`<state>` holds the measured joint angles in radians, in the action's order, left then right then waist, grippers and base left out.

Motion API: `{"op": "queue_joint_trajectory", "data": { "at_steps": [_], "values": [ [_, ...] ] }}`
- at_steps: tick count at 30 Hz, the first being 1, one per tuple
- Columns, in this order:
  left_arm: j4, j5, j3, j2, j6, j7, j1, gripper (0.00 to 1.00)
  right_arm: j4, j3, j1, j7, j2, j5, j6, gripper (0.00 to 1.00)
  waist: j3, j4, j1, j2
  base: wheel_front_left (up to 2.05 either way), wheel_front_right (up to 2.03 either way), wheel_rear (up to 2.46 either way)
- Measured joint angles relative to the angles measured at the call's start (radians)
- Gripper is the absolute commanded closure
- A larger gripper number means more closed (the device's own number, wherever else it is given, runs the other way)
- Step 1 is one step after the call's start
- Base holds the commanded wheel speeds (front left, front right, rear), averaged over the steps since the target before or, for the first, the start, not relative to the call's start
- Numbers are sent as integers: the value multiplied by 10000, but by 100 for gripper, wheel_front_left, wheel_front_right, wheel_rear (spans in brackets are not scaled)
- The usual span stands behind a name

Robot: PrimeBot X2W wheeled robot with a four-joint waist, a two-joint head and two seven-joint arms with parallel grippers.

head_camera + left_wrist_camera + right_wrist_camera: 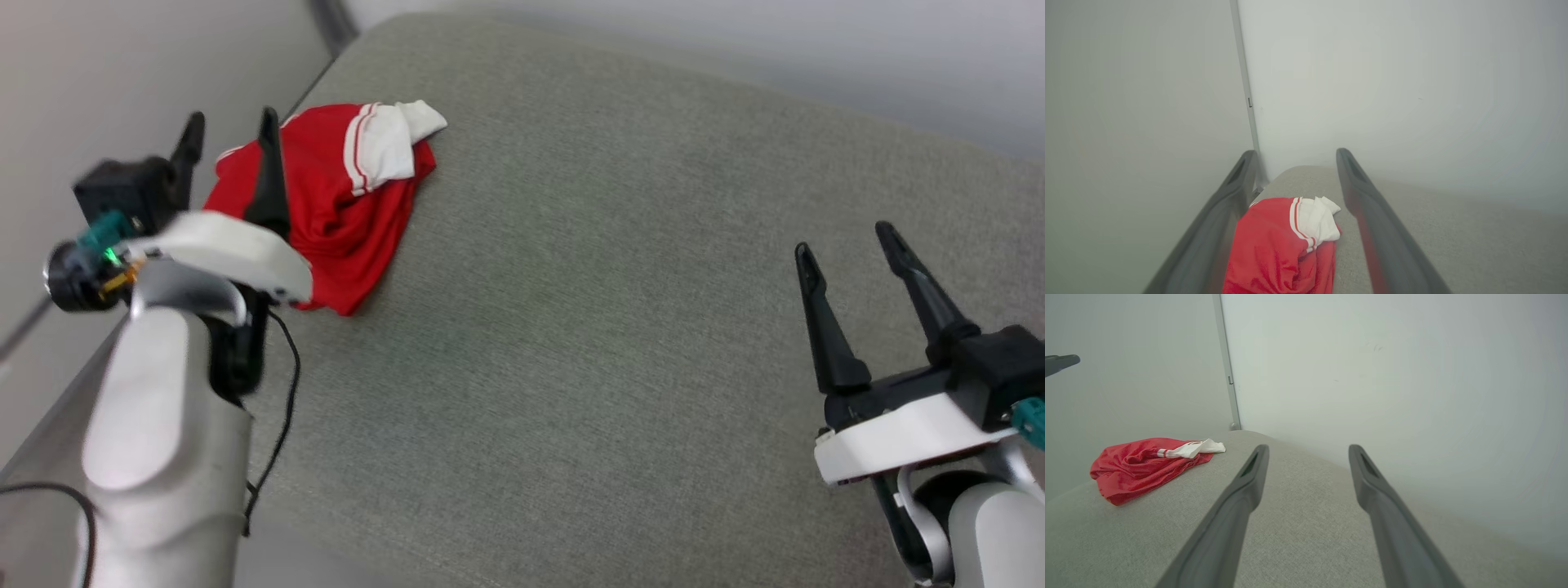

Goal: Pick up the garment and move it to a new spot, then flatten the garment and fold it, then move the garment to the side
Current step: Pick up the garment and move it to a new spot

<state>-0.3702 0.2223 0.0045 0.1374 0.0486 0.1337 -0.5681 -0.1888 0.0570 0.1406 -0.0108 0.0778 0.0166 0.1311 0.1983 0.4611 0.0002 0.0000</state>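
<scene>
My left gripper takes hold of the garment by the bunched red cloth (338,230) beside the white sleeve's striped band next, as the cloth lies in loose folds there that the fingers can close on.
The garment (343,204), red with a white striped-trim sleeve on top, lies bunched up at the far left of the grey cushion (588,327). My left gripper (233,131) hovers open above its left part, one finger crossing the red cloth, nothing between the fingers. In the left wrist view the garment (1282,249) lies below, between the two spread fingers (1372,220). My right gripper (845,237) stands open and empty at the right, far from the garment. The right wrist view shows the garment (1143,465) at the left, well apart from that gripper (1306,449).
The cushion's left edge (163,327) runs just beside the garment, with a pale wall beyond. A pale wall with a vertical seam (1245,81) rises behind the cushion. A black cable (282,408) hangs along my left forearm. The other arm's fingertip (1061,363) shows at the left.
</scene>
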Motion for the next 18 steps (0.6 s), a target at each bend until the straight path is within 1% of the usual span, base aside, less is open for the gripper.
{"op": "queue_joint_trajectory", "data": {
  "at_steps": [2, 3, 8, 11, 12, 13, 16, 18],
  "values": [
    [-301, 291, 192, 382, 134, -821, -796, 0, -155, 0, 259, -77, 159, 15, 0, 0, 357, -258, 0, 0, 0, 0, 0],
    [-635, 485, 324, 794, 219, -1751, -1461, 0, -311, -25, 435, -104, 272, 33, 0, 0, 725, -529, 0, -1, 0, 0, 0],
    [-1638, 1016, 627, 1833, 355, -4579, -2674, 0, -581, -48, 815, -69, 382, 92, 0, 0, 1660, -1237, 1, 0, 0, 0, 0],
    [-2280, 1246, 840, 2405, 293, -5998, -3021, 0, -635, -69, 996, 23, 376, 113, 0, 0, 2202, -1654, 1, 0, 0, 0, 0],
    [-2688, 1390, 978, 2642, 167, -6876, -3141, 0, -612, -86, 1099, 109, 364, 157, 0, 0, 2523, -1933, 1, 0, 0, 0, 0],
    [-2688, 1390, 978, 2642, 167, -6876, -3141, 0, -612, -86, 1099, 109, 364, 157, 0, 0, 2523, -1933, 1, 0, 0, 0, 0],
    [-3145, 1641, 1116, 2803, -38, -7958, -3137, 0, -545, -109, 1235, 232, 336, 197, 0, 0, 2931, -2319, 1, 0, 0, 0, 0],
    [-3396, 1871, 1298, 2867, -150, -8479, -3113, 0, -493, -132, 1284, 288, 326, 228, 0, 0, 3161, -2531, 1, 0, 0, 0, 0]
  ]
}}
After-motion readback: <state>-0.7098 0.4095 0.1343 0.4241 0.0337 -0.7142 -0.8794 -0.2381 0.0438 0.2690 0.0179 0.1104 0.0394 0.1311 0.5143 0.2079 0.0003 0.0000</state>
